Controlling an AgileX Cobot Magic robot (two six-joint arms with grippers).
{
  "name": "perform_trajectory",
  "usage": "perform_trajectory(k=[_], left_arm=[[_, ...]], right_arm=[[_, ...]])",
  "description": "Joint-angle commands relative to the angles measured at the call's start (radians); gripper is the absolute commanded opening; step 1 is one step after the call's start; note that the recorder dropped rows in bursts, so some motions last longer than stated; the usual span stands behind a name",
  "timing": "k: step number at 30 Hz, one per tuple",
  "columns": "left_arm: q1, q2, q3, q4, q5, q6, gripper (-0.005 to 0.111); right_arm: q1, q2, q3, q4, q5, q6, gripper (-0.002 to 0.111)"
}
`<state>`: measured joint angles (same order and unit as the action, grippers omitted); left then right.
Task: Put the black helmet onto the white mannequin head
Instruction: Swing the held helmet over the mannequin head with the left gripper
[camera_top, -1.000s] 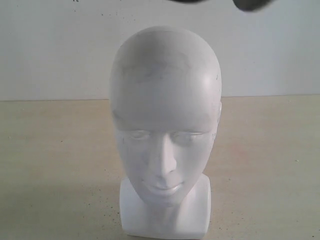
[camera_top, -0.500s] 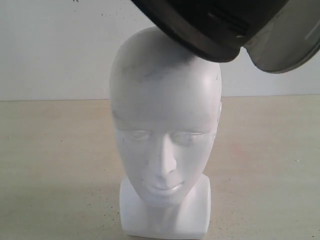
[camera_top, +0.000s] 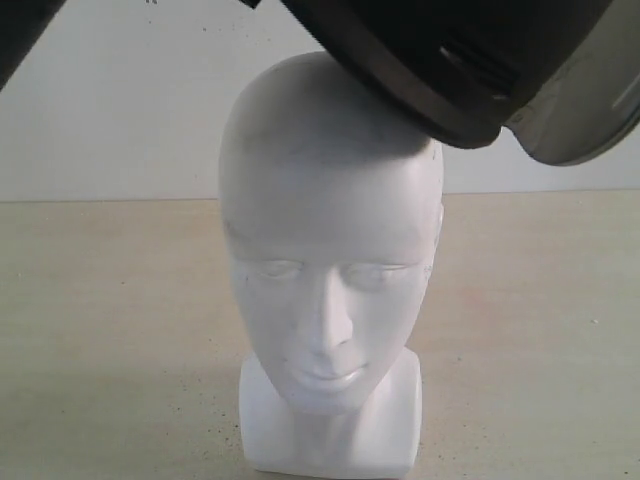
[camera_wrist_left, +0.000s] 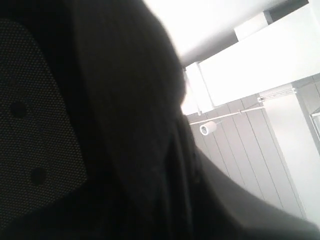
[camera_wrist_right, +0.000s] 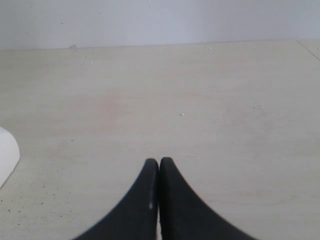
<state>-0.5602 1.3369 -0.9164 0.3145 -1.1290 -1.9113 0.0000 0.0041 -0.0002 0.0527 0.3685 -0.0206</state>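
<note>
The helmet's lower rim (camera_top: 455, 135) still hangs tilted above the side of the mannequin's crown (camera_top: 295, 105), so I should lower the helmet before my left gripper releases it.
The white mannequin head (camera_top: 330, 250) stands upright on its squarish base (camera_top: 330, 435) in the middle of the table, facing the exterior view. The black helmet (camera_top: 450, 50) hangs tilted over the head from the upper right. Its lower rim touches the crown, and its smoky visor (camera_top: 590, 110) sticks out to the right. Dark helmet lining (camera_wrist_left: 115, 125) and a mesh pad (camera_wrist_left: 35, 125) fill the left part of the left wrist view, so the left gripper's fingers cannot be made out. My right gripper (camera_wrist_right: 159, 162) is shut on nothing, low over the table, with a corner of the mannequin head (camera_wrist_right: 6, 155) beside it.
The pale table (camera_top: 100, 300) runs back to a plain white wall (camera_top: 100, 100). A dark blurred shape (camera_top: 20, 35) crosses the upper left corner of the exterior view. Past the helmet, the left wrist view shows white beams and grey panelling (camera_wrist_left: 250, 150).
The helmet has come down into the exterior view from the top right. It now lies lower on the crown of the head. A dark shape has entered at the upper left corner.
</note>
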Motion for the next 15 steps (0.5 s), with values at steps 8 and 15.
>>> perform_trajectory(k=[8,15], left_arm=[[-0.008,0.011,0.060,-0.090,-0.092,-0.024,0.004],[0.025,-0.024,0.123,-0.085,-0.092,-0.018,0.004]], right_arm=[[-0.002,-0.004,0.000,-0.006,-0.003,0.000,0.000],[-0.002,-0.004,0.000,-0.006,-0.003,0.000,0.000]])
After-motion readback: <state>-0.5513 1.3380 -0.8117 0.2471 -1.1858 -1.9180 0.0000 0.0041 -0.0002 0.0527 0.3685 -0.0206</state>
